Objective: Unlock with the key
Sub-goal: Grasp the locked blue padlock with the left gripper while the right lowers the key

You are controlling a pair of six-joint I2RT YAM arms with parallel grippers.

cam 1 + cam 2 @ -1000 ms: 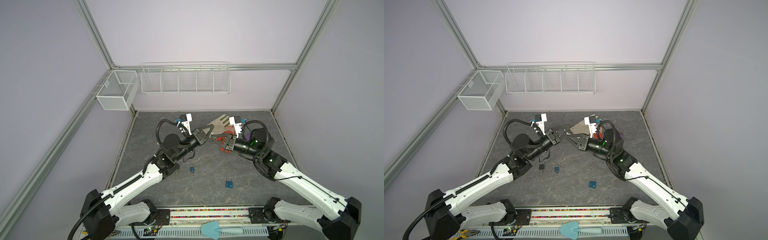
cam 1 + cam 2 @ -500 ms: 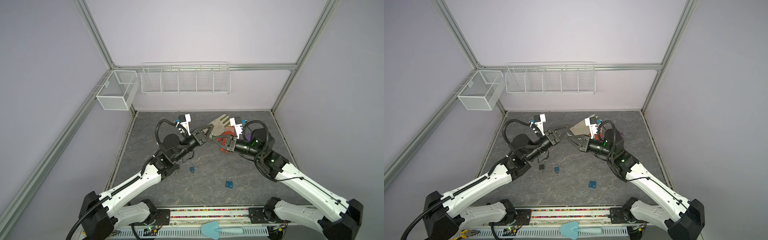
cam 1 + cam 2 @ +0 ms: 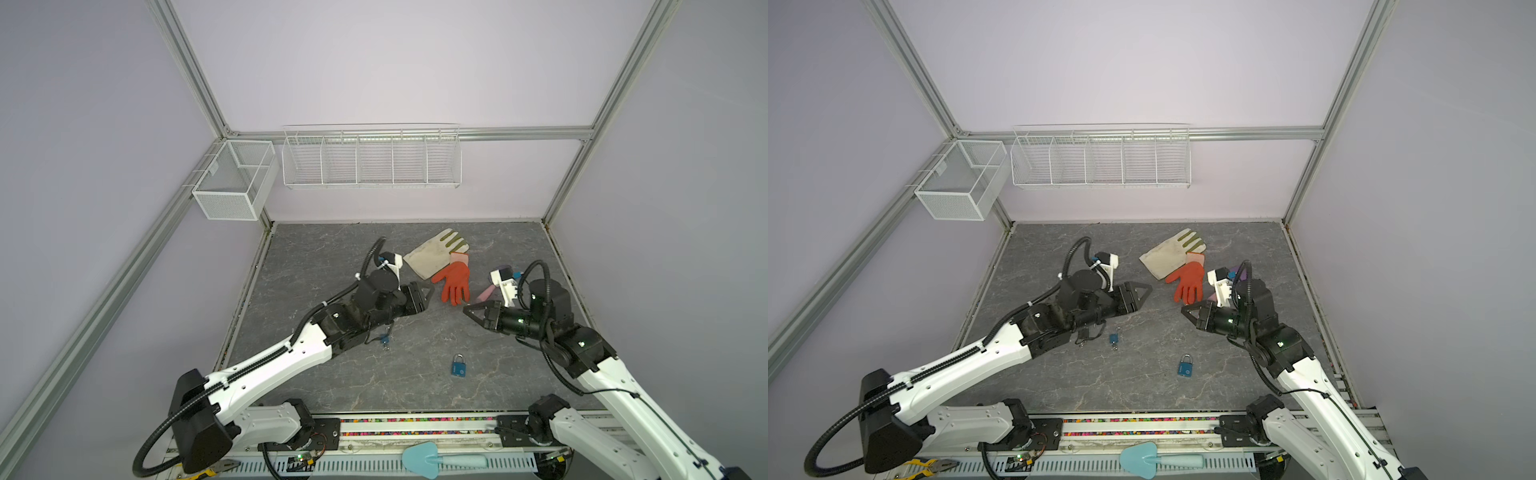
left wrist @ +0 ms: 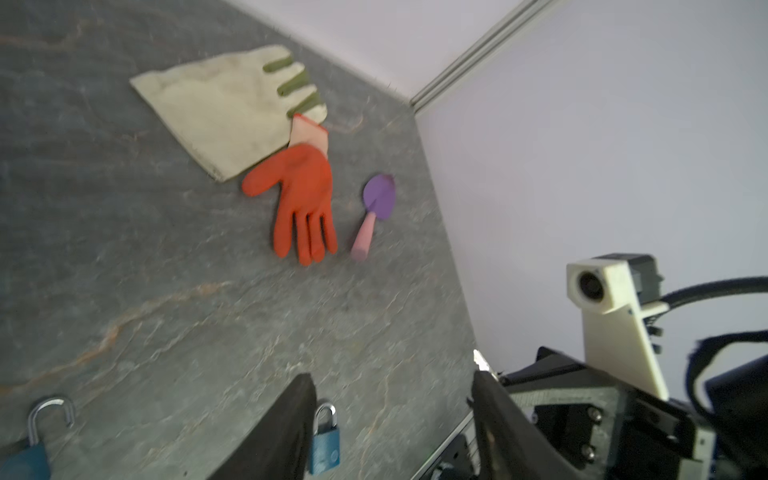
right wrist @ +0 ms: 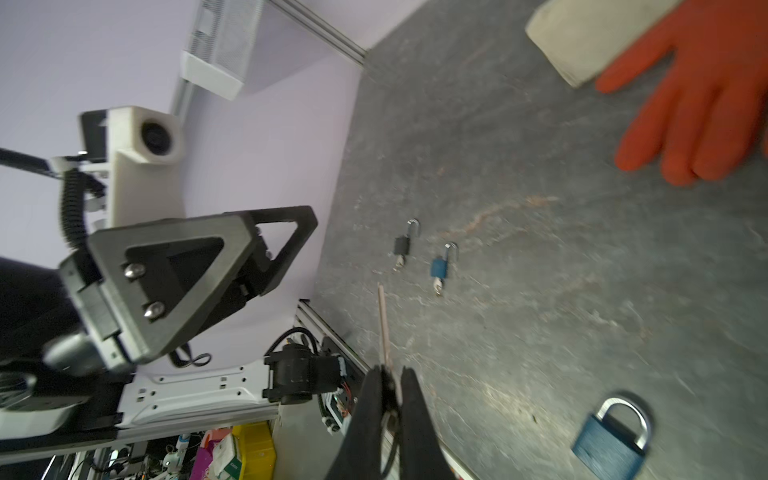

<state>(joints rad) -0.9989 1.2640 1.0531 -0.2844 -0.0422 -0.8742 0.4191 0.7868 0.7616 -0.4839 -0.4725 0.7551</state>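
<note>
My left gripper is going to grab the closed blue padlock's body [image 3: 458, 368] [image 4: 325, 452] by its sides next. This leaves the shackle free, so the padlock can be unlocked with the key.
My right gripper [image 5: 390, 372] is shut on the key [image 5: 383, 324], whose thin blade sticks out past the fingertips. In both top views this gripper [image 3: 467, 309] [image 3: 1185, 311] hovers right of centre, pointing left. My left gripper [image 3: 428, 293] [image 3: 1144, 291] [image 4: 392, 378] faces it across a gap, open with nothing between its fingers. A closed blue padlock [image 3: 458, 366] [image 3: 1186, 366] [image 5: 611, 436] [image 4: 326, 440] lies on the grey floor in front of both. A smaller blue padlock [image 3: 1113, 338] [image 5: 440, 266] and a black one [image 5: 402, 245] lie with shackles open beneath the left arm.
An orange glove [image 3: 455, 282] and a cream glove [image 3: 434, 253] lie behind the grippers. A purple trowel [image 4: 376, 208] rests beside them near the right wall. White wire baskets [image 3: 372, 160] [image 3: 235, 178] hang on the back and left walls. A pale blue trowel [image 3: 440, 459] lies on the front rail.
The two grippers were tip to tip at the middle. The left one has opened, and both arms have drawn apart; the right one has pulled back to the right, still shut.
</note>
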